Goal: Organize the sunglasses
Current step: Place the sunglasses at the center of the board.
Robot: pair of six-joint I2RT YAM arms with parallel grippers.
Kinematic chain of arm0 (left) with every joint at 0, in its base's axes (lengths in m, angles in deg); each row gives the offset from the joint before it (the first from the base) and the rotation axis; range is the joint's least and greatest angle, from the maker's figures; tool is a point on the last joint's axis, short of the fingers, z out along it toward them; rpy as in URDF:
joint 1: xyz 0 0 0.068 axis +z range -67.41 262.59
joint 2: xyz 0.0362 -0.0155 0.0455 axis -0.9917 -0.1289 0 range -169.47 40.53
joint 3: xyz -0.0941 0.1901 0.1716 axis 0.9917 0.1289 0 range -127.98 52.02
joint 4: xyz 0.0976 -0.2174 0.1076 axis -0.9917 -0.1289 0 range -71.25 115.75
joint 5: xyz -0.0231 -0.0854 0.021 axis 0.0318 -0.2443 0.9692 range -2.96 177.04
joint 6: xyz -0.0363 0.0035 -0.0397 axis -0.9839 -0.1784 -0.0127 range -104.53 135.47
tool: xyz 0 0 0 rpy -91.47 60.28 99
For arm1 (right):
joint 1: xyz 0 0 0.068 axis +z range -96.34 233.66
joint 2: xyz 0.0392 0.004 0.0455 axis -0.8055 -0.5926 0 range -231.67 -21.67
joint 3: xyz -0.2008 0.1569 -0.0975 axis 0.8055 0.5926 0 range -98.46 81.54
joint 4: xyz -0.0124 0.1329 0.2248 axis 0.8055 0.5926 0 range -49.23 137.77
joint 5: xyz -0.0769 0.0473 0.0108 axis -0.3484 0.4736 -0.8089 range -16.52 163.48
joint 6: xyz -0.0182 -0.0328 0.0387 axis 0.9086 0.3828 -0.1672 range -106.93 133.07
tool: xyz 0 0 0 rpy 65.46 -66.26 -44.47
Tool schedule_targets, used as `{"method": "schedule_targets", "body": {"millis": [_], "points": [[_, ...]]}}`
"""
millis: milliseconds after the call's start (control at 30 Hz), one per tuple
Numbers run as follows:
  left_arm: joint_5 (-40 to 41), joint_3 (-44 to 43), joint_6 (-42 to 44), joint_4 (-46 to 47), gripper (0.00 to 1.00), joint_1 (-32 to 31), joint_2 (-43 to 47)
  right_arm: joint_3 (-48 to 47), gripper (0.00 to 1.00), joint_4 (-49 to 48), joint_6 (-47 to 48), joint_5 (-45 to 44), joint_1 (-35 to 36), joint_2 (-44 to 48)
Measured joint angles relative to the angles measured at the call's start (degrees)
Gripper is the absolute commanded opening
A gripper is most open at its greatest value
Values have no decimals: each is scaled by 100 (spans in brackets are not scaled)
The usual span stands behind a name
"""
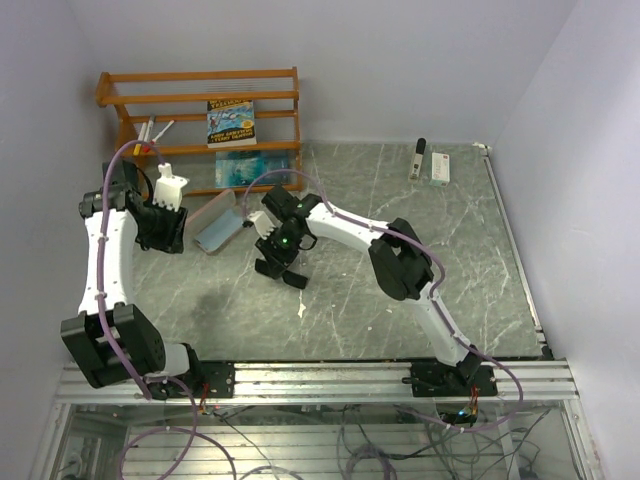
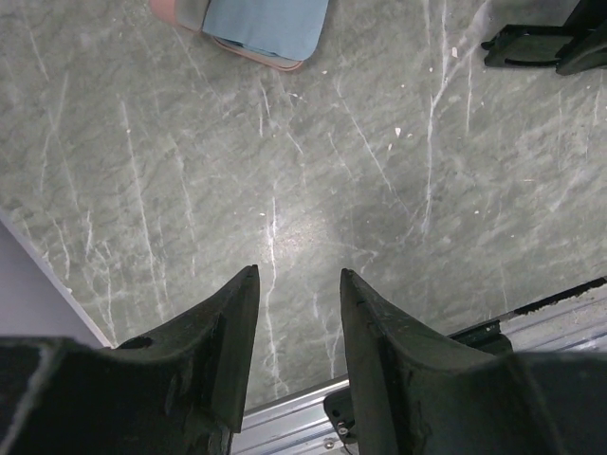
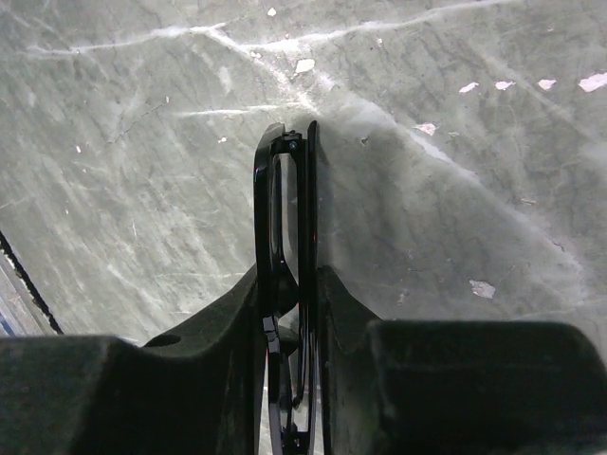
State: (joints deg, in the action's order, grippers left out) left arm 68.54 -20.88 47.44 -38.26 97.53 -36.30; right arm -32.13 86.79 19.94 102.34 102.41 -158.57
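The sunglasses stand edge-on just above flat, empty marble and would end on the tabletop below, so it is time for my right gripper to let go now.
Black folded sunglasses (image 3: 285, 190) stand edge-on between my right gripper's fingers, held just above the green marble table (image 3: 455, 142). My right gripper (image 3: 287, 275) is shut on them; in the top view it (image 1: 279, 250) hangs left of centre with the sunglasses (image 1: 285, 273) below it. An open glasses case (image 1: 220, 226), blue inside and pink outside, lies to its left on the table. It also shows in the left wrist view (image 2: 261, 24). My left gripper (image 2: 299, 273) is open and empty above bare table, and sits left of the case in the top view (image 1: 163, 235).
A wooden shelf (image 1: 200, 100) stands at the back left with a book (image 1: 231, 121) and a blue item (image 1: 238, 168) on it. A white box (image 1: 441, 168) and a black-and-white stick (image 1: 418, 158) lie at the back right. A metal rail (image 1: 320, 378) runs along the near edge.
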Motion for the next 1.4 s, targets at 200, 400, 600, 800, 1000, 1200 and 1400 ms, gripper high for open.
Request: {"method": "schedule_targets", "body": {"millis": [200, 400, 600, 800, 1000, 1200, 1400], "points": [[-157, 0, 20, -35, 51, 2, -149, 87, 27, -90, -22, -103, -4, 48], [-225, 17, 20, -26, 52, 2, -149, 96, 41, -232, -72, -208, -24, 101], [-247, 151, 20, -31, 52, 2, -146, 72, 46, -356, -153, -177, -127, 197], [-341, 173, 17, -31, 54, 2, -146, 0, 46, -472, -332, -254, -380, 212], [-595, 140, 17, -28, 61, -212, -151, 964, 48, -1187, -1032, -177, -1132, 1137], [-446, -52, -177, 348, 65, -1967, -192, 2450, 50, -2310, -1952, 520, -2658, 3156], [-216, -529, -505, 846, 64, -3652, -1115, 3300, 49, -2765, -2315, 595, -2656, 4483]]}}
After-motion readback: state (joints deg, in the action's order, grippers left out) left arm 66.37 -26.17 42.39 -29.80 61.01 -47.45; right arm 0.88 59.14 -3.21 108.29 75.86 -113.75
